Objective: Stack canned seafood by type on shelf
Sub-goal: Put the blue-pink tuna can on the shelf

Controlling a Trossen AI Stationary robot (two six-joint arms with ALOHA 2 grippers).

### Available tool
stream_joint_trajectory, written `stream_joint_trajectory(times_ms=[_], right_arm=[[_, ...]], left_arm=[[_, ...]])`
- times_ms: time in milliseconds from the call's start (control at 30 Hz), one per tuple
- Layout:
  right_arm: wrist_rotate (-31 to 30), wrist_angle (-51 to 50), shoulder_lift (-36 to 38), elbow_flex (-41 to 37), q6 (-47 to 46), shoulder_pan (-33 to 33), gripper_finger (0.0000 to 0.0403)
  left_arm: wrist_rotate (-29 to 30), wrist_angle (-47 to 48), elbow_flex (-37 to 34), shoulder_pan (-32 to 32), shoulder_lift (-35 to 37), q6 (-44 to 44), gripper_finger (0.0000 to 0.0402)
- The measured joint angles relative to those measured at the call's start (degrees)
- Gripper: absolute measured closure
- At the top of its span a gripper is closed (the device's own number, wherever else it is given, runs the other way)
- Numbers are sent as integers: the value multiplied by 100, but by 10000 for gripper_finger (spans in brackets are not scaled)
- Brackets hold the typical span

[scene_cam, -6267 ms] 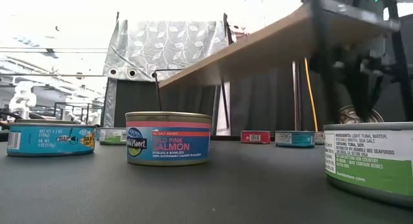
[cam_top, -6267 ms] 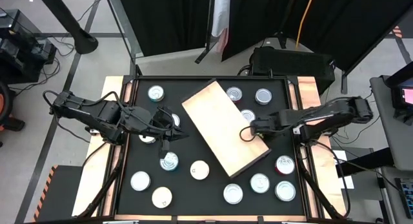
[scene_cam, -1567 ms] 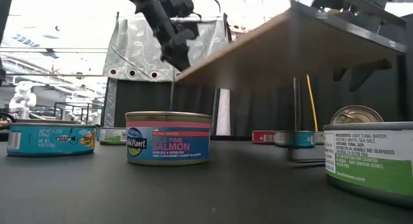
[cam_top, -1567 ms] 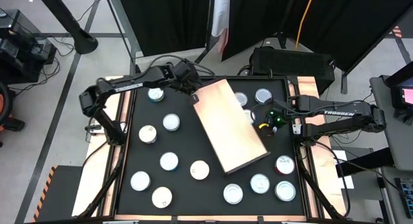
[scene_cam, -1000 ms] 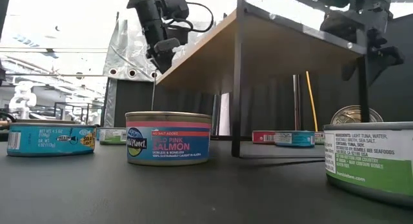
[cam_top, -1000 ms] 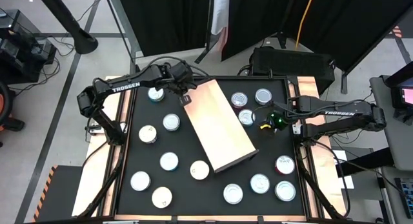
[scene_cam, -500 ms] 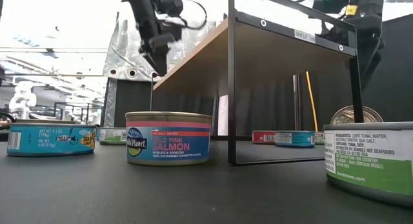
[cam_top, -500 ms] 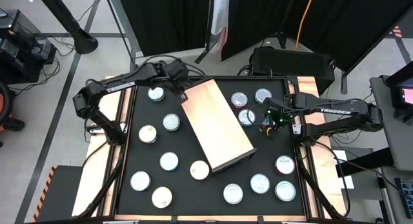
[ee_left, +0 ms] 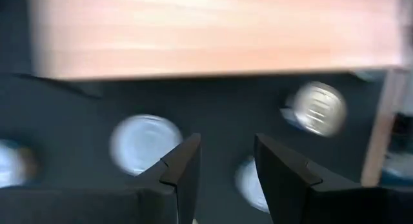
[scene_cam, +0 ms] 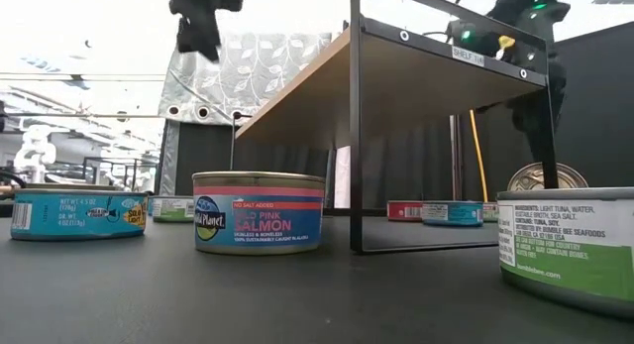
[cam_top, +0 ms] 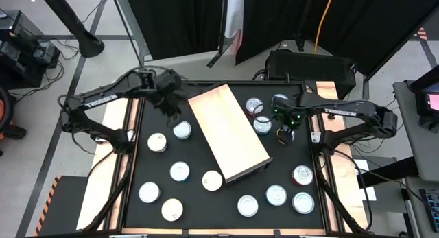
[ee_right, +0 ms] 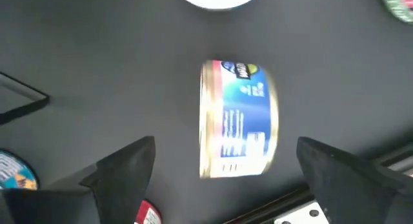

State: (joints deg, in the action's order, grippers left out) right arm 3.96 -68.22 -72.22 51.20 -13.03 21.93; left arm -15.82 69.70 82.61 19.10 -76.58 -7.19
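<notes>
The fingers of my right gripper stop above the blue tin point(ee_right: 239, 119), with dark table between them, so the gripper should come down before it closes on the tin.
The shelf point(cam_top: 226, 132), a pale wood board on thin black legs point(scene_cam: 355, 136), stands slantwise in the middle of the black table. Several tins of canned seafood lie scattered around it, among them one near my left gripper point(cam_top: 182, 129) and a pink salmon tin point(scene_cam: 259, 211). My left gripper point(cam_top: 173, 114) point(ee_left: 222, 159) hangs open and empty above the table, left of the shelf's far end. My right gripper point(cam_top: 285, 127) point(ee_right: 226, 146) points down, open wide, over a tin standing on its side wall point(ee_right: 239, 117) point(scene_cam: 542, 177), right of the shelf. Its fingers stand apart from that tin.
More tins sit under and beside the shelf's far right point(cam_top: 254, 104) point(cam_top: 262, 123) and along the near edge point(cam_top: 247, 206) point(cam_top: 276, 194). A green-labelled tuna tin point(scene_cam: 567, 247) stands close to the low camera. Wooden side rails point(cam_top: 118, 128) border the table.
My left gripper has come off the shelf's far left corner and gone up and toward the table's left edge. The shelf has shifted slightly leftward and now stands still on its legs. My right gripper has rolled about its own axis and sunk over the tin that stands on its side.
</notes>
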Motion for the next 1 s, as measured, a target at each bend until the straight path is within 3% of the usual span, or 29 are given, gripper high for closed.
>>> stream_joint_trajectory(times_ms=[167,300,667,833,1000], right_arm=[[42,113,-492,-2,409,97,35],[54,161,-770,-2,583,184,55],[119,-35,-1138,-105,800,399,230],[545,-646,-773,30,419,399,232],[978,-1586,-31,1017,-246,396,232]], left_arm=[[-121,-12,0,-760,81,-412,258],[211,-26,-2,-1190,66,-525,258],[829,-803,-11,-1794,23,-1253,258],[1014,-991,-9,-2041,25,-1558,258],[1164,-1172,-9,-2194,25,-2198,258]])
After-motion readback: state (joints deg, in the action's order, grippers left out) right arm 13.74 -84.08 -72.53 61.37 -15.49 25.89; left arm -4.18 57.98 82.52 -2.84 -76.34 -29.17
